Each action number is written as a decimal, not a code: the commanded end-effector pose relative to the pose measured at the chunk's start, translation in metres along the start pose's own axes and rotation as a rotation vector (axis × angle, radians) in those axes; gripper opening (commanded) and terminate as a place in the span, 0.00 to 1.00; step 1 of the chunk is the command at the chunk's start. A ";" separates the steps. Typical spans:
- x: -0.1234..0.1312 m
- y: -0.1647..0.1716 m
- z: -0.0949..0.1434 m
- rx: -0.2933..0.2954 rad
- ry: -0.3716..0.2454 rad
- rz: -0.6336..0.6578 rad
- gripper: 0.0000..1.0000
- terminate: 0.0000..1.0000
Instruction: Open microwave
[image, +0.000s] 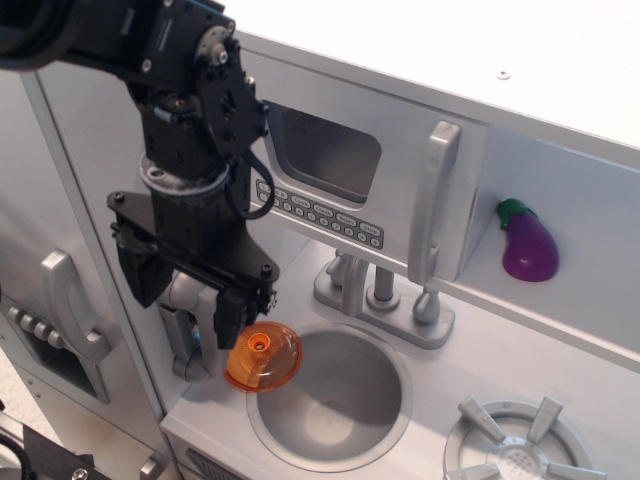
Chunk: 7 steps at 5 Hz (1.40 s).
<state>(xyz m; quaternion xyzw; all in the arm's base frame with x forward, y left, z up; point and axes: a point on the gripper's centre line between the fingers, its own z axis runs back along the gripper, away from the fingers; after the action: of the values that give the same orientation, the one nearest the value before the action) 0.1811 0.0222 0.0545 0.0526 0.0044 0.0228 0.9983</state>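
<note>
I need to take hold of the microwave next by the vertical silver bar handle (437, 200) on its door (395, 185) to open it.
The microwave (400, 190) is a grey cabinet with a wide flat door, a dark rounded window (322, 150) and a row of small oval buttons (320, 212). Its tall vertical silver bar handle (437, 200) stands at the door's right edge. The door looks shut against the cabinet. My black gripper (186, 300) hangs to the left of the door, below the window and well left of the handle. Its fingers are spread apart and point down towards the counter. A grey toy telephone handset shows between them, but they are not shut on it.
An orange translucent lid (263, 358) lies on the rim of the round sink (340, 440), just below my right finger. A silver faucet (380, 290) stands under the microwave. A purple eggplant (528, 243) sits on the shelf to the right. A burner (520, 450) is at the lower right, and a lower grey door with a curved handle (70, 300) is at the left.
</note>
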 end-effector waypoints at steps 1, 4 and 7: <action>0.047 -0.045 0.016 -0.080 -0.100 -0.031 1.00 0.00; 0.072 -0.093 0.066 -0.140 -0.242 -0.079 1.00 0.00; 0.096 -0.100 0.079 -0.146 -0.355 -0.013 1.00 0.00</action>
<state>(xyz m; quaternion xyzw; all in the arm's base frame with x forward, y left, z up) 0.2770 -0.0780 0.1082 -0.0112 -0.1528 0.0077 0.9882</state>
